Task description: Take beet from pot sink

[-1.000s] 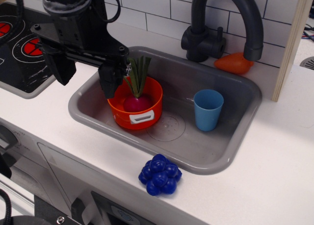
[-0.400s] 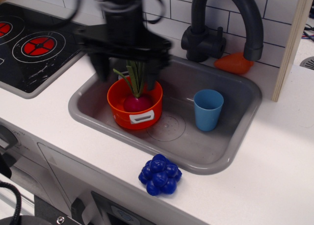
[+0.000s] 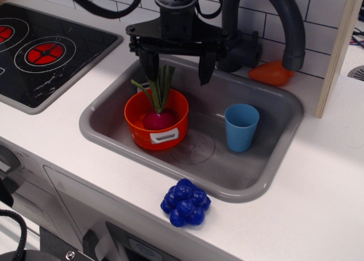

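I need to lift the beet out of the pot [image 3: 149,133] in the sink [image 3: 273,167], so I should grab its green stalks with my gripper next.
The beet [image 3: 158,117] stands upright in the orange pot [image 3: 149,133], magenta bulb down and green stalks up. The pot sits at the left of the grey sink [image 3: 273,167]. My gripper [image 3: 178,73] hangs open above the back of the sink, behind the pot. Its left finger is just behind the beet's leaf tops; its right finger [image 3: 205,71] is further right over the basin. It holds nothing.
A blue cup [image 3: 240,127] stands in the sink at the right. The dark faucet [image 3: 267,22] arches over the back. An orange pointed toy [image 3: 271,73] lies behind the sink. A blue grape cluster [image 3: 185,202] lies on the counter in front. A stovetop [image 3: 45,53] is at left.
The gripper has swung from the sink's left edge to the right and back, and now hangs behind the pot. The beet, pot and cup have not moved.
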Robot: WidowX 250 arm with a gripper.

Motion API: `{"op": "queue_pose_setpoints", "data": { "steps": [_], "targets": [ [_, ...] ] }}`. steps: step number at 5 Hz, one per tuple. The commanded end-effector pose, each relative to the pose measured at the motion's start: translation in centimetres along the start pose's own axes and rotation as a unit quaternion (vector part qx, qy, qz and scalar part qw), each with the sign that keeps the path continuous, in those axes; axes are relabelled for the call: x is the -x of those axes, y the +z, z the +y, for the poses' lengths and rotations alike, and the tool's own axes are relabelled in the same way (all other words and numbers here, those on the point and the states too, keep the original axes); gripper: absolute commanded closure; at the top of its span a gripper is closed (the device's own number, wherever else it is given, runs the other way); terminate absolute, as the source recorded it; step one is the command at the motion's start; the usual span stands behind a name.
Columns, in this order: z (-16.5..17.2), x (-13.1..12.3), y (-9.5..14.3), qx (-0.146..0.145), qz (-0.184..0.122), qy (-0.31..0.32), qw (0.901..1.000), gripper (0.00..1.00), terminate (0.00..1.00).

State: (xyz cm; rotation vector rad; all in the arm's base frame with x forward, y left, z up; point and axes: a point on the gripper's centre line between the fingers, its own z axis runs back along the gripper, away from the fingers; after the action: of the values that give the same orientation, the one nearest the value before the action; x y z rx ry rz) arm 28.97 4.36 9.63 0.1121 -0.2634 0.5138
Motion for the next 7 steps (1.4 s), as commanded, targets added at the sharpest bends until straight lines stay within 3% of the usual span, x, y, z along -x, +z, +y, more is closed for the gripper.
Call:
{"op": "queue_pose_setpoints", "data": {
  "steps": [1,2,3,4,5,7],
  "targets": [
    [3.0,-4.1,-1.5,-0.035,-0.026,0.057,0.9974,0.00,0.00],
    [3.6,-4.1,-3.1,-0.043,-0.032,0.066,0.9963,0.00,0.00],
    [3.4,-3.9,-4.4,-0.031,-0.027,0.079,0.9960,0.00,0.00],
    [3.2,-4.0,-4.9,-0.026,-0.019,0.094,0.9950,1.00,0.00],
    [3.1,-4.0,-5.0,-0.024,-0.015,0.102,0.9944,1.00,0.00],
    [2.8,-4.7,-3.6,-0.050,-0.030,0.124,0.9906,1.00,0.00]
  ]
}}
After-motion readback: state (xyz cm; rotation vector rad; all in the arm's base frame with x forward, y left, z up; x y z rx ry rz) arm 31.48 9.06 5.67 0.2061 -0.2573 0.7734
